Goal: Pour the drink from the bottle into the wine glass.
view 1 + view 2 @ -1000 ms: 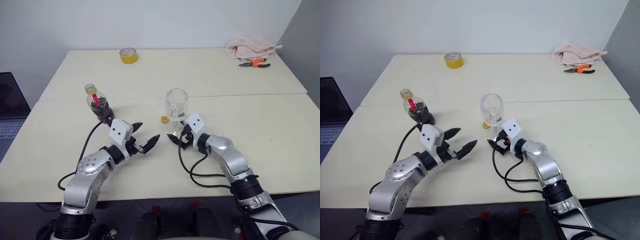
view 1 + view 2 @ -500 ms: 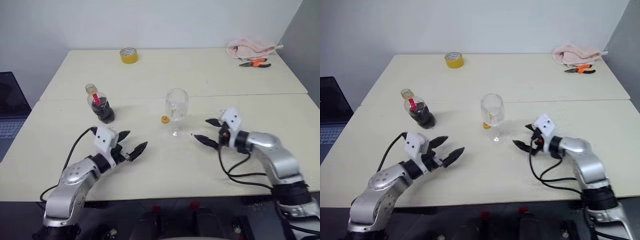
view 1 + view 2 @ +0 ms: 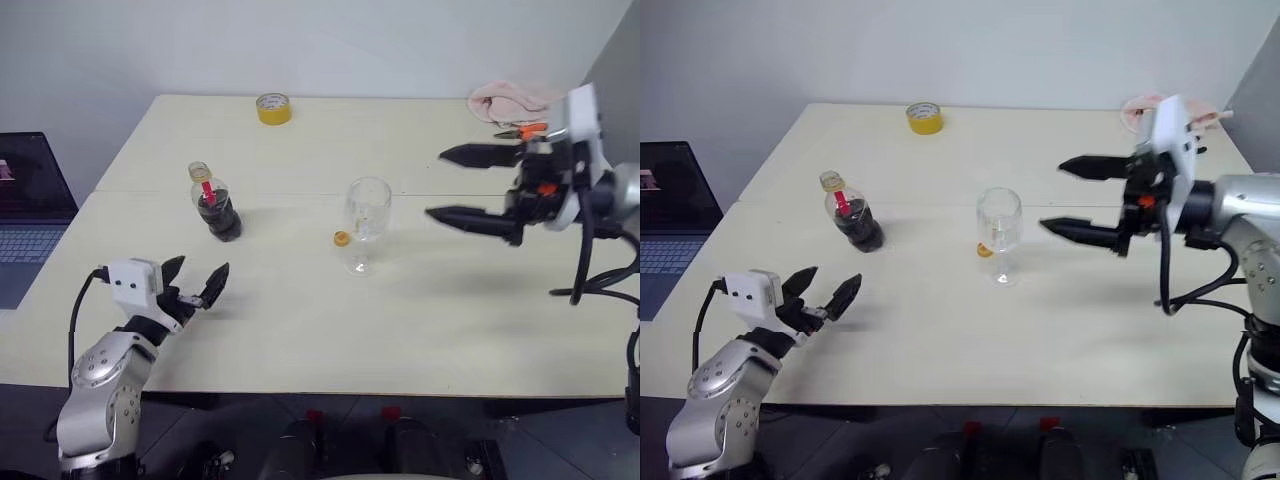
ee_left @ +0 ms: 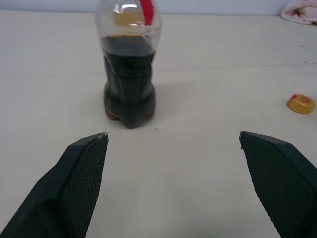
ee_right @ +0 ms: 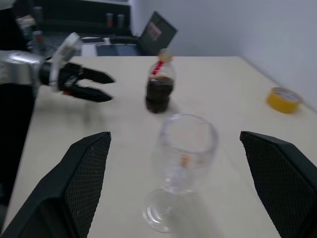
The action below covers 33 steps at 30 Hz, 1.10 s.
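The bottle has to be grabbed next by its narrow waist (image 3: 216, 211) with my left gripper, just below where the bottle's rounded shoulder (image 3: 207, 190) bulges out and slopes away. Then it can pour the drink.
The bottle (image 3: 214, 205) stands upright left of the table's centre, its lower half filled with the dark drink (image 4: 129, 94). The empty wine glass (image 3: 366, 215) is upright at the centre, and a small yellow cap (image 3: 341, 238) lies on the table just beside it. My left gripper (image 3: 200, 272) hovers low near the front left edge, open and empty, pointing at the bottle from some distance. My right gripper (image 3: 435, 184) is raised above the table to the right of the glass, open and empty, its fingers pointing left toward the glass.
A yellow tape roll (image 3: 273, 108) sits at the far edge. A pink cloth (image 3: 510, 100) and orange-handled pliers (image 3: 520, 130) lie at the far right corner. An open laptop (image 3: 30, 200) stands off the table's left side.
My right gripper has lifted from beside the glass's foot and drawn back to the right. My left gripper has swung left, away from the centre. Both stay open, and the view itself has shifted.
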Each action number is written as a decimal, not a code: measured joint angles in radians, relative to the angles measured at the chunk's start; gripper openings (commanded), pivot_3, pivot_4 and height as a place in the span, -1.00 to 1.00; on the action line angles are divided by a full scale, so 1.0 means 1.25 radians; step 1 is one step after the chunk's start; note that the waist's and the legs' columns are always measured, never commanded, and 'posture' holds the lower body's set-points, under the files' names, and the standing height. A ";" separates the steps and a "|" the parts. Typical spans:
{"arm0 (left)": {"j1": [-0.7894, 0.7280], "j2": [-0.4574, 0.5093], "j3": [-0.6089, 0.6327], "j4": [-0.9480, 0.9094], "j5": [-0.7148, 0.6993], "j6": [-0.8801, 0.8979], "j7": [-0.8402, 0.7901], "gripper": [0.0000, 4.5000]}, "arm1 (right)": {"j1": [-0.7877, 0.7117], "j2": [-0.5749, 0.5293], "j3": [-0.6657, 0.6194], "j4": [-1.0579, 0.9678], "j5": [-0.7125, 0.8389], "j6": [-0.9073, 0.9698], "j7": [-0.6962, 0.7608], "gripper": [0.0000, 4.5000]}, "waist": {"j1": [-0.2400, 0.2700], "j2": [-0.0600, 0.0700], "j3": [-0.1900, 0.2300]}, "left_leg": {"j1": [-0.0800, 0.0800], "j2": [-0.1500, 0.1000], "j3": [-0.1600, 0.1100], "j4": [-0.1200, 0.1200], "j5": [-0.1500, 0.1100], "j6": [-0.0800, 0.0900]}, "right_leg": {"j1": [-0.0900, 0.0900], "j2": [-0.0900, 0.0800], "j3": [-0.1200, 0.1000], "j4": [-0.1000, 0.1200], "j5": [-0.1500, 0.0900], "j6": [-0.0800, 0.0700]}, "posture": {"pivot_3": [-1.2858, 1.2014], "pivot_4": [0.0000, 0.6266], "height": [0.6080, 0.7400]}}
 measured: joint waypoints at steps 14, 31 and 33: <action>-0.175 0.009 -0.040 0.178 0.084 -0.042 0.062 1.00 | 0.004 -0.019 0.041 -0.005 -0.018 -0.001 -0.015 0.98 | 0.002 0.000 0.000 | 0.000 0.000 0.000 0.000 0.000 0.000 | -0.001 0.000 0.000 0.001 0.000 0.000 | 0.03 -0.52 1.00; -0.380 0.007 -0.094 0.482 0.157 -0.182 0.060 1.00 | 0.001 0.010 0.072 -0.025 -0.033 -0.010 -0.036 0.98 | -0.001 -0.001 0.001 | 0.000 0.000 0.000 0.000 0.000 0.000 | -0.001 0.000 -0.001 0.002 0.000 0.000 | 0.03 -0.52 1.00; -0.404 0.007 -0.099 0.520 0.164 -0.200 0.059 1.00 | 0.001 0.010 0.072 -0.026 -0.033 -0.010 -0.037 0.98 | -0.001 -0.001 0.001 | 0.000 0.000 0.000 0.000 0.000 0.000 | -0.001 0.000 -0.001 0.002 0.000 0.000 | 0.03 -0.52 1.00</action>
